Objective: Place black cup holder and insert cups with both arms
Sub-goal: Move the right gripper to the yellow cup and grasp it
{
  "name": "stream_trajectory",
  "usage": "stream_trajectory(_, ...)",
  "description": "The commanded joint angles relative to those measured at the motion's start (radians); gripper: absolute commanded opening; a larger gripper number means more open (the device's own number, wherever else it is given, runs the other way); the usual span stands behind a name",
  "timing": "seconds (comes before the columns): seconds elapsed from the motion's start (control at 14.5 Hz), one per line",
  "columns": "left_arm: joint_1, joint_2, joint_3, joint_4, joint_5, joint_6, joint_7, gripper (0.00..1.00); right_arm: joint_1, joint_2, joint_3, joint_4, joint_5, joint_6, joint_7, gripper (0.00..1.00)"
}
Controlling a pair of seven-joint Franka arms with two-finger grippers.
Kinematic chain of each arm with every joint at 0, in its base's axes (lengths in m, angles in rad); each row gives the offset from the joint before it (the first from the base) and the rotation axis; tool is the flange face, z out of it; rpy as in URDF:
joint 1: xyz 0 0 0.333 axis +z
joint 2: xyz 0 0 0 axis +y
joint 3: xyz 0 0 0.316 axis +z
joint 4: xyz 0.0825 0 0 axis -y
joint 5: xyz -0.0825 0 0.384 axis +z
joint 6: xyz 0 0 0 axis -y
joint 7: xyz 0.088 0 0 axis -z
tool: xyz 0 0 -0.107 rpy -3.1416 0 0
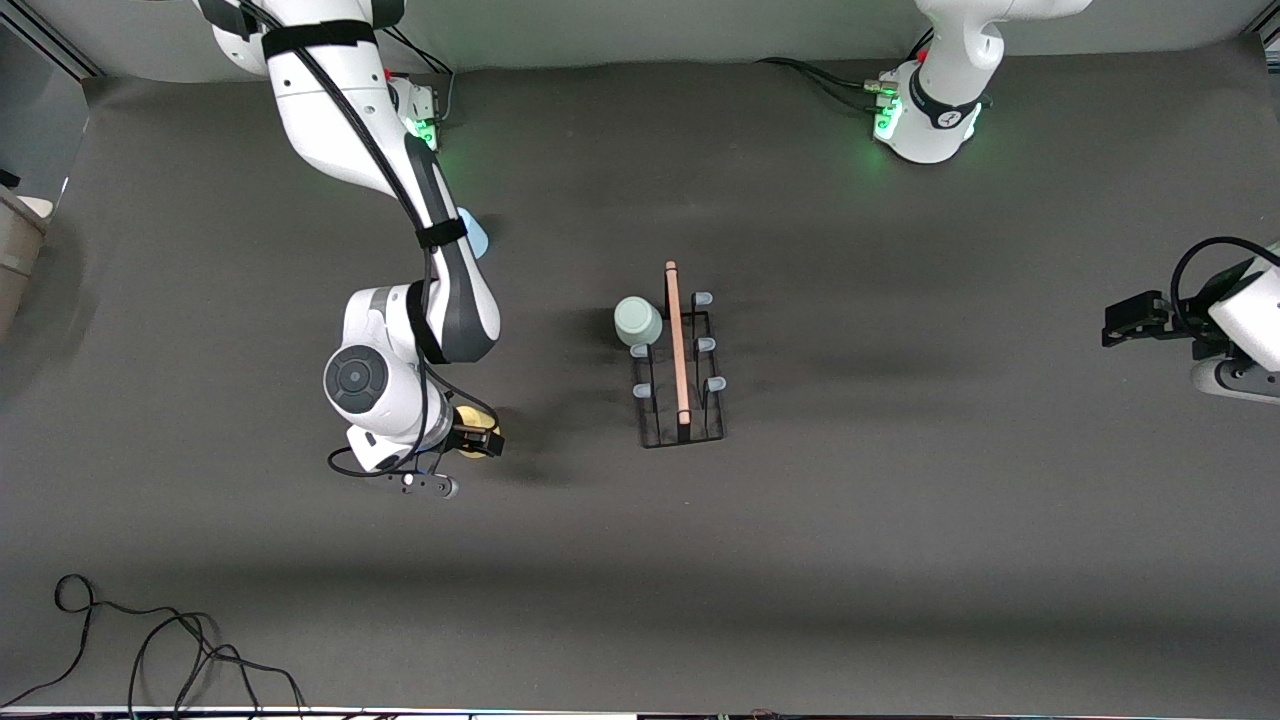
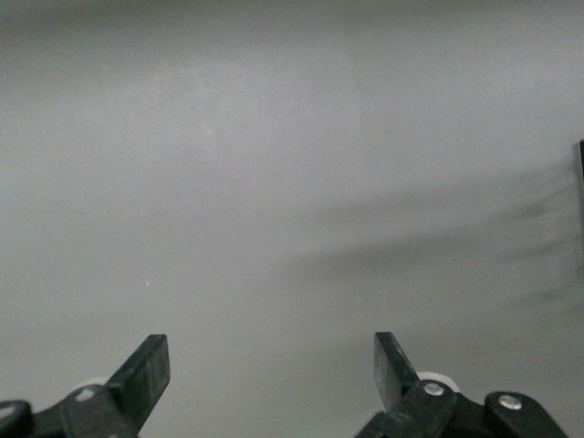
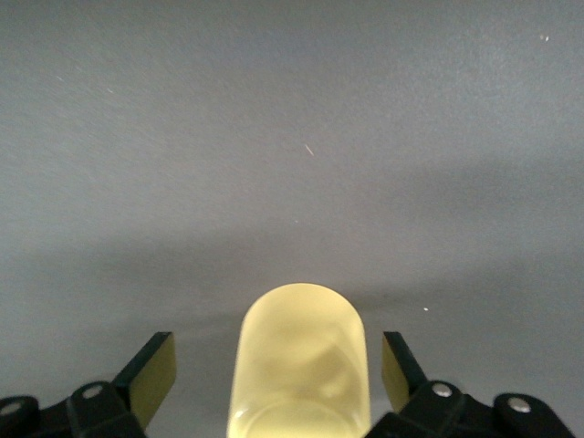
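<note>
I need to grab the yellow cup by its body (image 1: 475,420) next with my right gripper. Then I can insert the cup into the black cup holder (image 1: 700,432).
The black cup holder (image 1: 700,432) stands mid-table, its wooden rod handle (image 1: 678,340) along the top. A pale grey-green cup (image 1: 637,322) sits upside down on one of its pegs, on the side toward the right arm's end. The yellow cup (image 1: 476,417) (image 3: 301,365) sits between the fingers of my right gripper (image 1: 480,434) (image 3: 276,351), which stands open with a gap on each side of the cup. A light blue cup (image 1: 477,236) shows partly from under the right arm. My left gripper (image 1: 1135,320) (image 2: 271,351) waits open over bare table at the left arm's end.
Loose black cables (image 1: 160,640) lie near the front edge at the right arm's end. A pale object (image 1: 18,250) sits just off the table edge there. The dark mat (image 1: 900,520) covers the whole table.
</note>
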Motion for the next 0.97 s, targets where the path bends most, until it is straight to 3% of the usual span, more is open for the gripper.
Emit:
stream_trajectory(0.0, -0.010, 0.004, 0.003, 0.016, 0.021, 0.024, -0.009, 1.00, -0.005, -0.031, 0.005, -0.054, 0.030, 0.020, -0.076, 1.00)
stream_trajectory(0.41, -0.013, 0.006, 0.003, 0.007, 0.021, 0.015, -0.029, 1.00, 0.000, -0.028, 0.005, -0.063, 0.102, 0.020, -0.098, 0.97)
stream_trajectory(0.48, -0.011, 0.004, 0.003, 0.009, 0.014, 0.015, -0.051, 1.00, 0.001, -0.027, 0.005, -0.063, 0.102, 0.020, -0.100, 0.76)
stream_trajectory(0.55, -0.011, 0.003, 0.003, 0.013, 0.011, 0.014, -0.074, 1.00, 0.001, -0.027, 0.005, -0.063, 0.102, 0.019, -0.103, 0.38)
stream_trajectory(0.62, -0.013, 0.003, 0.003, 0.019, 0.010, 0.011, -0.077, 1.00, 0.001, -0.027, 0.005, -0.063, 0.102, 0.016, -0.103, 0.09)
stream_trajectory(0.69, -0.013, 0.001, 0.003, 0.026, 0.010, 0.009, -0.080, 1.00, 0.001, -0.030, 0.005, -0.063, 0.102, 0.011, -0.103, 0.00)
stream_trajectory(0.9, -0.021, 0.003, 0.003, 0.050, 0.008, 0.005, -0.082, 1.00, 0.003, -0.065, -0.001, -0.062, 0.103, -0.033, -0.087, 0.00)
